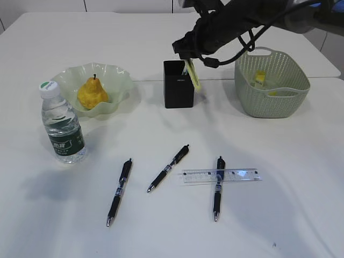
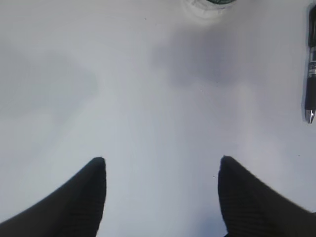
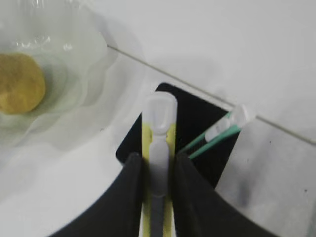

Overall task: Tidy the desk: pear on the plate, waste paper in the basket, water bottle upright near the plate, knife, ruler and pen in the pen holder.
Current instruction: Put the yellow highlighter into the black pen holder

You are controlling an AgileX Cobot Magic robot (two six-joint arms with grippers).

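Observation:
The knife hangs with its yellow lower end (image 1: pixel 196 85) outside the black pen holder's side, so it's too early to let go. From here, my right gripper should move about 5 cm across, toward the pen holder's opening, and keep hold of the knife until it stands inside.
My right gripper (image 1: pixel 189 55) (image 3: pixel 157 160) is shut on a yellow and white knife (image 1: pixel 193 74) (image 3: pixel 159 123), held tilted at the top of the black pen holder (image 1: pixel 177 91) (image 3: pixel 200 126). The knife is not inside yet: its yellow lower end hangs outside the pen holder's side. A green-stemmed item (image 3: pixel 219 132) stands in the holder. The pear (image 1: pixel 92 92) (image 3: pixel 19 81) lies on the pale green plate (image 1: pixel 121 80) (image 3: pixel 79 59). The water bottle (image 1: pixel 62 126) stands upright in front of the plate. Three black pens (image 1: pixel 119 191) (image 1: pixel 169 167) (image 1: pixel 217 188) and a clear ruler (image 1: pixel 236 175) lie on the table. My left gripper (image 2: pixel 162 160) is open above bare table.
A green basket (image 1: pixel 271 102) stands at the right with yellowish paper (image 1: pixel 260 78) in it. The ruler lies across the right-hand pen. The left wrist view shows one pen (image 2: pixel 311 74) at its right edge and the bottle's base (image 2: pixel 210 4) at the top.

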